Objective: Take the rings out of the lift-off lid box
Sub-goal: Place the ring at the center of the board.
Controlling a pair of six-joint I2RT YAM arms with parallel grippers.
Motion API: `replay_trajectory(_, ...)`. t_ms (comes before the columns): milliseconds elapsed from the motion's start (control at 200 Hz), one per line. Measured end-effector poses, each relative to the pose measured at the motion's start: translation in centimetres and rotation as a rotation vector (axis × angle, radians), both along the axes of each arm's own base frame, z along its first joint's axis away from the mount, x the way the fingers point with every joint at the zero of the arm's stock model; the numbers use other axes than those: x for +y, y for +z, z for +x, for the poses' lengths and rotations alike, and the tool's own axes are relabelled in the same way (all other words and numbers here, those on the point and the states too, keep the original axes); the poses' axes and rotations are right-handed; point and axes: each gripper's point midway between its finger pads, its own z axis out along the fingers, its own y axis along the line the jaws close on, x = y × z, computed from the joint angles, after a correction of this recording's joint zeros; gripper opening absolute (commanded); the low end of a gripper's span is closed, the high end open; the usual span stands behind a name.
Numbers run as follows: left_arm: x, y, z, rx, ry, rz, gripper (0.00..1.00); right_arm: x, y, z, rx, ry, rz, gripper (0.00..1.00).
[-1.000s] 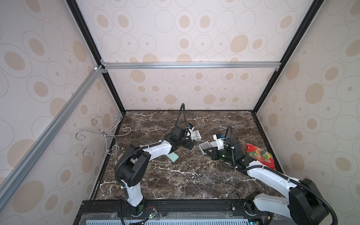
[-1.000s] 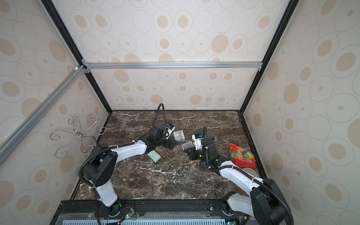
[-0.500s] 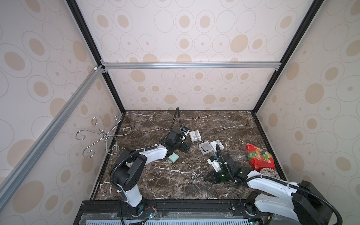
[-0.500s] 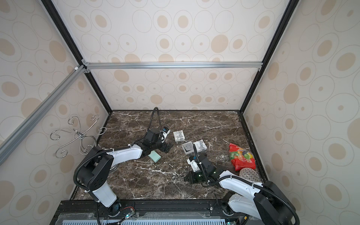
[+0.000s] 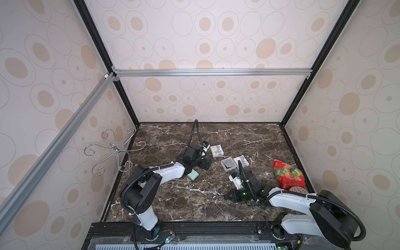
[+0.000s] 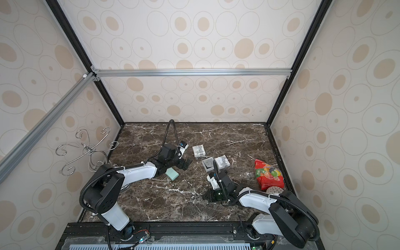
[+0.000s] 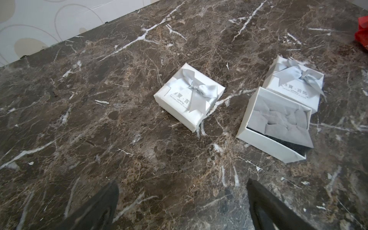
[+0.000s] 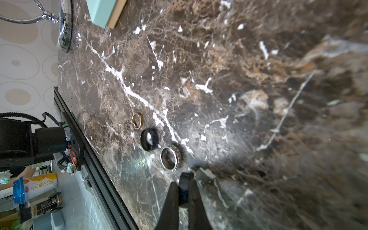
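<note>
My right gripper is holding the dark ring just above flat marble, so it should let go now. The ring would land close beside the silver ring.
My right gripper (image 8: 183,182) is shut on a dark ring (image 8: 186,176), held edge-on just above the marble near the table's front. Right beside it lie three rings: a silver one (image 8: 170,158), a black one (image 8: 149,139) and a thin gold one (image 8: 137,120). In a top view they are tiny specks (image 5: 215,196) by the gripper's tip (image 5: 226,197). The lift-off lid box (image 7: 266,144) stands open, showing a bare grey insert, with its bowed lid (image 7: 294,85) behind it. My left gripper (image 7: 182,191) hovers open, short of the boxes, holding nothing.
A second white box (image 7: 189,97) with a bow stays closed beside the open one. A teal pad (image 5: 193,175) lies under my left arm. A red snack bag (image 5: 287,174) sits at the right and a curly silver wire stand (image 5: 114,149) at the left wall.
My right arm has swung from the open box down to the front of the table, next to the loose rings. The left arm has pulled back a little, still open.
</note>
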Motion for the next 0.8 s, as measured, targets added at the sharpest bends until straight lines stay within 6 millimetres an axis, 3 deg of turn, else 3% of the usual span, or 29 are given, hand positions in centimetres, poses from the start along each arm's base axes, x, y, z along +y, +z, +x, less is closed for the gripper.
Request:
replay_trajectory(195, -0.1, 0.1, 0.0, -0.002, -0.004, -0.005, 1.00, -0.6, -0.2, 0.2, -0.011, -0.015, -0.039, 0.24)
replay_trajectory(430, -0.2, 0.1, -0.1, 0.000, -0.012, -0.010, 1.00, -1.8, 0.4, 0.1, -0.030, -0.019, -0.102, 0.26)
replay_trajectory(505, -0.3, 0.1, -0.1, 0.001, -0.013, -0.010, 1.00, -1.9, 1.3, 0.5, -0.057, -0.016, -0.116, 0.29)
replay_trajectory(625, -0.3, 0.1, -0.1, 0.001, -0.014, -0.011, 1.00, -2.0, 3.9, 1.8, -0.141, -0.015, -0.139, 0.48)
replay_trajectory(800, -0.3, 0.1, -0.1, 0.001, -0.015, -0.011, 1.00, -2.8, 8.1, 6.3, -0.289, -0.055, -0.193, 0.59)
